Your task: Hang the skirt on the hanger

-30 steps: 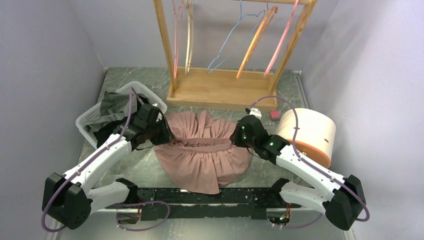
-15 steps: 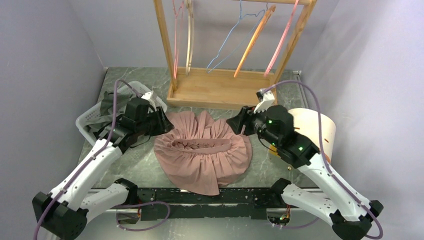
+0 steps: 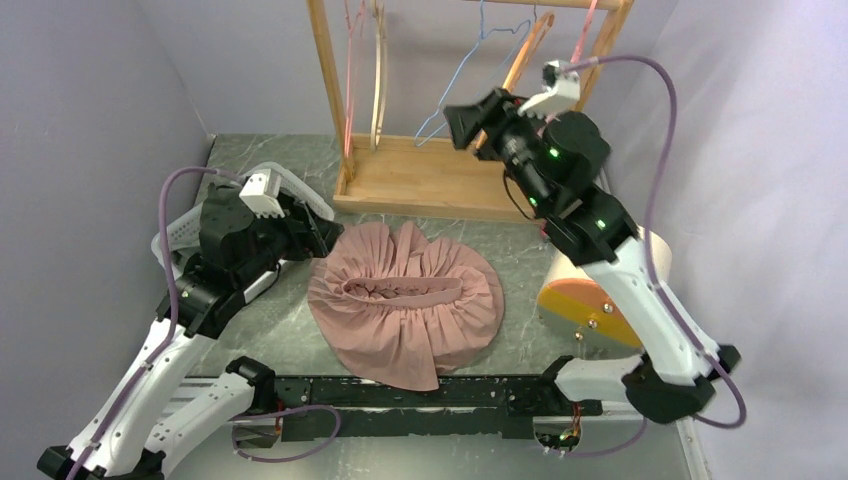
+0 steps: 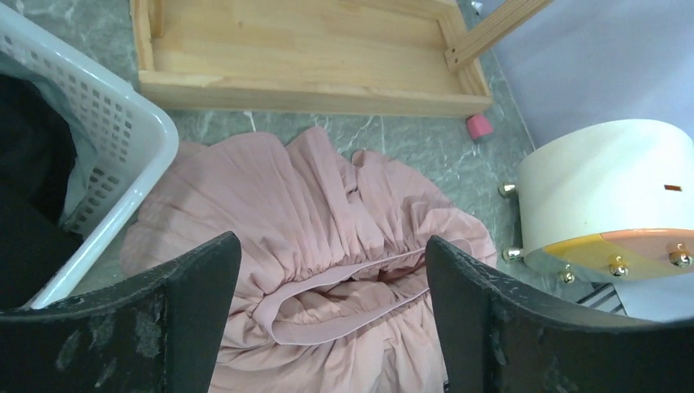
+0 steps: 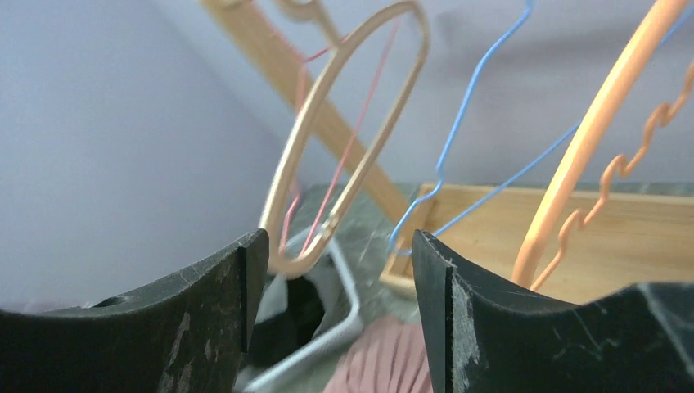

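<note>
The blue wire hanger needs its far side free for placing the skirt (image 3: 405, 300), so my right gripper should grab it by its near side arm next.
The pink pleated skirt (image 3: 405, 300) lies spread flat on the table, its waistband (image 4: 327, 274) gaping in the middle. My left gripper (image 3: 322, 237) hovers above the skirt's left edge, open and empty; in the left wrist view the skirt (image 4: 327, 221) fills the gap of that gripper (image 4: 331, 246). My right gripper (image 3: 462, 118) is raised in front of the wooden rack, open and holding nothing. Past the right gripper (image 5: 335, 246) hang a beige loop hanger (image 5: 352, 123), a blue wire hanger (image 5: 475, 106) and an orange hanger (image 5: 589, 139).
A white basket (image 3: 300, 195) of dark clothes stands left of the skirt. To the right lies a cream drum (image 3: 600, 290) with an orange face. The wooden rack's base (image 3: 430, 175) sits behind the skirt, with a small pink block (image 4: 479, 127) by its right corner.
Both grippers let go of the skirt's waistband and opened. The right arm swung up and back to the hangers. The left arm lifted and drew back to the left.
</note>
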Controlling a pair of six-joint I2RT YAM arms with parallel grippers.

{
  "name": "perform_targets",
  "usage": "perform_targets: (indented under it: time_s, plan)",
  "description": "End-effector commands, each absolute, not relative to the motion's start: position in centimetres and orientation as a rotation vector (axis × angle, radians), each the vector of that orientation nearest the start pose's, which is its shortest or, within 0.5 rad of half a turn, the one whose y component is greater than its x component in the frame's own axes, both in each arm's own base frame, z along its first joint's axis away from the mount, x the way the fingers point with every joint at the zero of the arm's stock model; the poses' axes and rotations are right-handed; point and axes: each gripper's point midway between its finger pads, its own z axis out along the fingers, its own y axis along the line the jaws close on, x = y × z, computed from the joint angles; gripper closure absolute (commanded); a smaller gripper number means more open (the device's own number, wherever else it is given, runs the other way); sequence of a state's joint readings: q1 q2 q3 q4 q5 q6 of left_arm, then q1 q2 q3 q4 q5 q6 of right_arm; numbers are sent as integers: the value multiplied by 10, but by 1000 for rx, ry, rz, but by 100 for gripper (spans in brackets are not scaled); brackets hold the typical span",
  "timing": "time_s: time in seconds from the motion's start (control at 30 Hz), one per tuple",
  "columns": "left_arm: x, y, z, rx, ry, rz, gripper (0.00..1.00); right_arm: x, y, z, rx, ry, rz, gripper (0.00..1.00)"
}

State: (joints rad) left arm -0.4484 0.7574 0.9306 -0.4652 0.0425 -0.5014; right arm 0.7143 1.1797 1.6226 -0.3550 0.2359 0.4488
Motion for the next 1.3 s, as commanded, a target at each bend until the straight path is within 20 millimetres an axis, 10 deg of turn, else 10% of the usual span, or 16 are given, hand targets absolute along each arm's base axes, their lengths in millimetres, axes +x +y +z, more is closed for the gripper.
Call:
perform_targets:
  time_s: [0.0, 0.4, 0.7, 1.27]
  plan:
    - [249, -140, 323, -18, 1798, -664, 8, 354, 202, 503, 269, 1490, 533, 31]
    - [241, -154, 329, 67, 1761, -746, 8, 456, 211, 488, 322, 1485, 521, 27]
    - [247, -156, 317, 46, 1796, -745, 11, 495, 210, 466, 296, 1556, 525, 33]
    - [249, -151, 308, 6, 1835, -711, 14, 472, 216, 505, 160, 1461, 679, 95]
